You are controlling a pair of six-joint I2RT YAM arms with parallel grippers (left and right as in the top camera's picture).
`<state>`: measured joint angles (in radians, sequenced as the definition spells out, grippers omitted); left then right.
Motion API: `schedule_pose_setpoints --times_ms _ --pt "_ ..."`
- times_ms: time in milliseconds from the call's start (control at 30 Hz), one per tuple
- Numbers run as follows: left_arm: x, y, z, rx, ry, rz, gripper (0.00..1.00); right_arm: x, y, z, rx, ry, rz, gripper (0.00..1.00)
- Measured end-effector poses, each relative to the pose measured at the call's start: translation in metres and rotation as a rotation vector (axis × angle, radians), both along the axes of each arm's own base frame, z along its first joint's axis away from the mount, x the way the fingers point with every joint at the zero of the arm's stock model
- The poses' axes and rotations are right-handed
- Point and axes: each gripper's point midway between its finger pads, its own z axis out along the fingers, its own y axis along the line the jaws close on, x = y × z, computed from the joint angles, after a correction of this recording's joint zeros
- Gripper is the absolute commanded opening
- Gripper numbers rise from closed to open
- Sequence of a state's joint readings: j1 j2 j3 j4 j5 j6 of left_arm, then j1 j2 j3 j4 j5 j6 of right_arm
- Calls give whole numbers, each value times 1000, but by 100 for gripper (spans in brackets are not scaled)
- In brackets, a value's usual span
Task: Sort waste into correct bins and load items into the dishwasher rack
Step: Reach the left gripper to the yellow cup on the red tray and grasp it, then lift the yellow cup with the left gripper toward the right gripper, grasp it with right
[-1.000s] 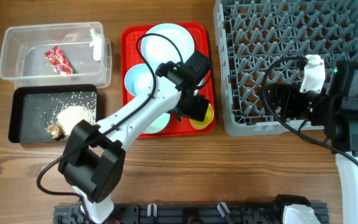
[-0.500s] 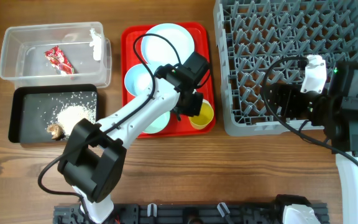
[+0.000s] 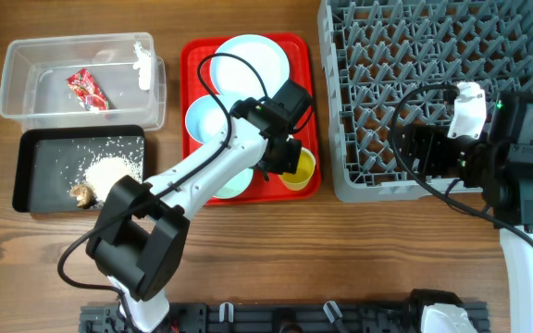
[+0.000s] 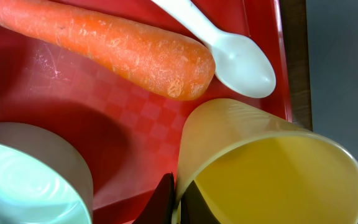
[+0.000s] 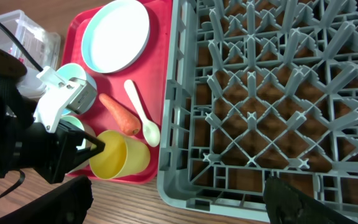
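I need to load the yellow cup rim first into the dishwasher rack, so I should next grab it with my right gripper around its base end.
The yellow cup stands at the front right corner of the red serving tray. My left gripper is shut on its rim, one finger inside the cup and one outside. An orange carrot and a white plastic spoon lie just behind the cup. The pale-green bowl sits to the cup's left. My right gripper hangs open over the front left corner of the grey dishwasher rack, holding nothing.
A light-blue plate and small light-blue bowl sit on the red tray. The clear tub holds a red wrapper and white paper. The black tray holds rice and a brown scrap.
My left gripper has closed on the yellow cup's rim and shifted slightly left. The right arm has stayed put.
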<state>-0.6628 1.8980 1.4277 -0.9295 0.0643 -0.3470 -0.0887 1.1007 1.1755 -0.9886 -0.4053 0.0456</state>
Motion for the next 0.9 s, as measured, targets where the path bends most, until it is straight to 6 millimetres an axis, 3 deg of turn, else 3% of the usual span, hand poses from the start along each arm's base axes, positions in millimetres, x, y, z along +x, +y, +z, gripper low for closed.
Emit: schedule_pose_setpoints --times_ms 200,333,400,533,667,900 --pt "-7 6 0 8 44 8 4 1 -1 0 19 10 -28 86" --pt "-5 20 18 -20 92 56 4 8 1 7 58 -14 -59 88" --pt "8 24 45 -106 69 97 4 11 5 15 90 -44 -48 88" --pt "40 39 127 -379 -57 174 4 15 19 34 158 -120 8 91" --pt "49 54 192 -644 -124 174 4 20 37 61 245 -221 108 96" --pt "43 47 244 -996 -85 23 4 19 72 125 382 -477 390 98"
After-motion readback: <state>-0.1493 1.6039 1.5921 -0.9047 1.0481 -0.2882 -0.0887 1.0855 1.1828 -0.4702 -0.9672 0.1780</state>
